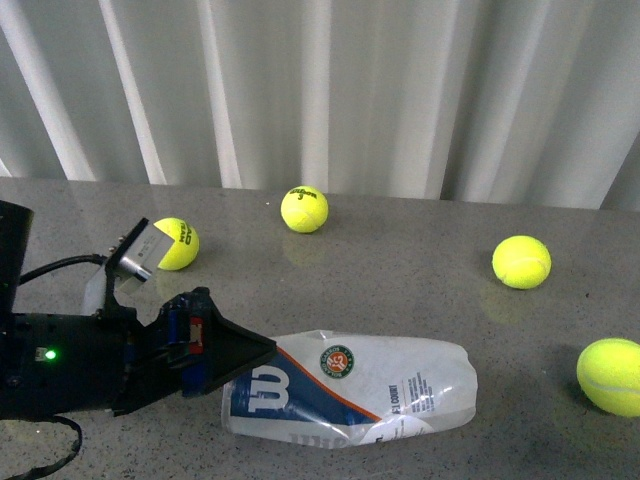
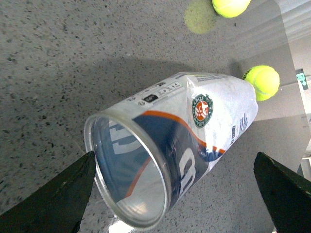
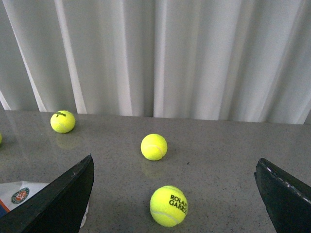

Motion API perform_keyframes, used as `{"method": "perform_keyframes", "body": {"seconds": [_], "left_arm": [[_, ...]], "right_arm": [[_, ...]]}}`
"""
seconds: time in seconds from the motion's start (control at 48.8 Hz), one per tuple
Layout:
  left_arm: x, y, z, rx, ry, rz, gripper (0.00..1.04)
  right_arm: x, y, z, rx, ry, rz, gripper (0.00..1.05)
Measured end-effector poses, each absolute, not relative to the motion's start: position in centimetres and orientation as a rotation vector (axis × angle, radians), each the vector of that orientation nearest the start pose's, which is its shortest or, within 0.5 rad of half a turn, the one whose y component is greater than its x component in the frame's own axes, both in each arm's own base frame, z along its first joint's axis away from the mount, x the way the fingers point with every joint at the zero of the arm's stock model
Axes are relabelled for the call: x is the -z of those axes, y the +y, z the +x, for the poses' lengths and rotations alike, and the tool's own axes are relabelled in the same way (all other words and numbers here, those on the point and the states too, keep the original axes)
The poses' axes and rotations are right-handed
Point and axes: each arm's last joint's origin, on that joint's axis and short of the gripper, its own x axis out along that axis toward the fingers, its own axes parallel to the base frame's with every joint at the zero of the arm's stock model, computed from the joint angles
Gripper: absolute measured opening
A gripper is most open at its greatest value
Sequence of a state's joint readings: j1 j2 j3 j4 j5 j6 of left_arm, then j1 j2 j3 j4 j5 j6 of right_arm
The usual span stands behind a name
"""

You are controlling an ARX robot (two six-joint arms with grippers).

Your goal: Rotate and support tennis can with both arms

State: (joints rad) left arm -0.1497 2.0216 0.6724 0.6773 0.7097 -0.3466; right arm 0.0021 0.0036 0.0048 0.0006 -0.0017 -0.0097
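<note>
I need to grab the tennis can next with my left gripper by its open rim (image 2: 154, 145), so that its crumpled closed end (image 2: 245, 94) stays free to swing round.
The tennis can (image 1: 360, 395) lies on its side on the grey table, label up, its closed end crumpled toward the right. My left gripper (image 1: 245, 360) is at the can's left, open end. In the left wrist view the silver rim (image 2: 99, 187) faces the camera; the left gripper (image 2: 174, 160) is open, its fingers (image 2: 58, 199) wide on either side of the can, one close by the rim. My right gripper (image 3: 175, 160) is open above bare table, nothing between its fingers (image 3: 286, 194). A corner of the can (image 3: 19, 194) shows beside one finger. The right arm is out of the front view.
Several yellow-green tennis balls lie around: one (image 1: 176, 244) behind the left arm, one (image 1: 304, 209) at the back, two (image 1: 521, 262) (image 1: 610, 376) at the right. A ball (image 3: 168, 206) lies between the right fingers, further off. White curtain (image 1: 330, 90) closes the far side.
</note>
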Motion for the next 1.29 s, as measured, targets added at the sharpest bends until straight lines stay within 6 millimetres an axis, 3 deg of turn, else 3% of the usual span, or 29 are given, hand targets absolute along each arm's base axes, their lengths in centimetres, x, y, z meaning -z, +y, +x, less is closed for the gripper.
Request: {"method": "perform_keyframes", "body": {"seconds": [0.328,0.595,0.759,0.841,1.005,1.169,1.292], "left_arm": [[-4.7,-8.9,32.0,0.733,0.846,-0.593,0.98],[-4.0,-9.7,31.8,0.738,0.920,-0.665,0.41],[-5.2,-9.3,31.5,0.750,0.929,-0.671,0.16],[-6.8,-8.9,31.4,0.776,0.910,-0.665,0.04],[-11.5,-8.1,31.3,0.797,0.853,-0.586,0.04],[-18.2,-8.0,31.3,0.803,0.777,-0.338,0.04],[-21.7,-8.7,31.3,0.782,0.742,-0.093,0.04]], "right_arm": [[-16.5,0.0,9.8,-0.004,-0.002,-0.010,0.98],[-16.5,0.0,9.8,-0.004,-0.002,-0.010,0.98],[-16.5,0.0,9.8,-0.004,-0.002,-0.010,0.98],[-16.5,0.0,9.8,-0.003,-0.002,-0.010,0.98],[-16.5,0.0,9.8,-0.004,-0.002,-0.010,0.98],[-16.5,0.0,9.8,-0.004,-0.002,-0.010,0.98],[-16.5,0.0,9.8,-0.004,-0.002,-0.010,0.98]]}}
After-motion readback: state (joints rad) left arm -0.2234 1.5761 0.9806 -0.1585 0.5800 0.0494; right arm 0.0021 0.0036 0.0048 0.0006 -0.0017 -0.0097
